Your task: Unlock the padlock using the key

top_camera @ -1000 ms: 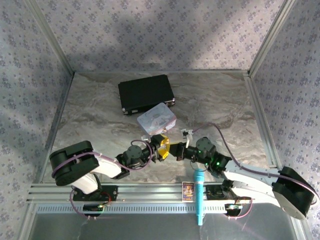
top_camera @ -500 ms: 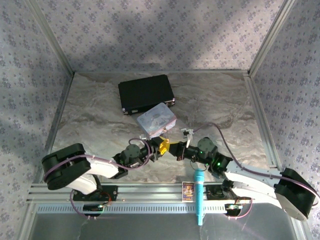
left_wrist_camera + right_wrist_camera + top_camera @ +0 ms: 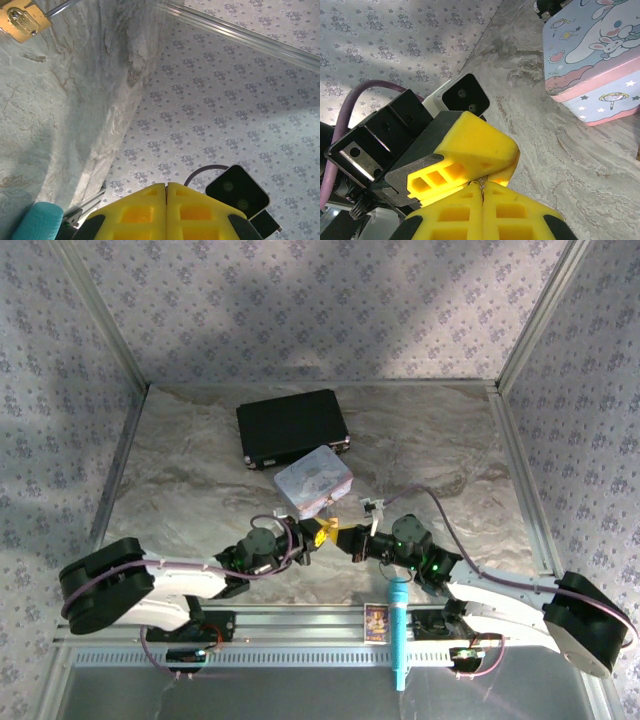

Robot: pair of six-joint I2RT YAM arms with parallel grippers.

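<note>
The robot's right gripper should open now, since the left gripper's fingers are closed over the end of the key and the key would stay held there.
My two grippers meet tip to tip above the table in front of the pastel tin (image 3: 314, 480). The right gripper (image 3: 482, 184) is shut on the key (image 3: 480, 183), a thin bit of pale metal poking out between its yellow fingertips. The left gripper (image 3: 325, 533) has its yellow fingers (image 3: 475, 140) closed over that same end of the key. In its own wrist view the left gripper (image 3: 166, 184) shows its pads pressed together. The right gripper (image 3: 343, 536) faces it from the right. The brass padlock (image 3: 21, 22) lies on the table beyond them, by the tin's front (image 3: 352, 503).
A black case (image 3: 292, 427) lies behind the tin (image 3: 592, 60). A teal marker (image 3: 398, 625) and a small card (image 3: 376, 621) rest on the front rail. Patterned walls with metal posts close in the marble table (image 3: 450, 460) on three sides.
The left gripper has shut, from wide open to pads together, on the key's end at the right gripper's tips, and its arm has risen a little. The right arm held still.
</note>
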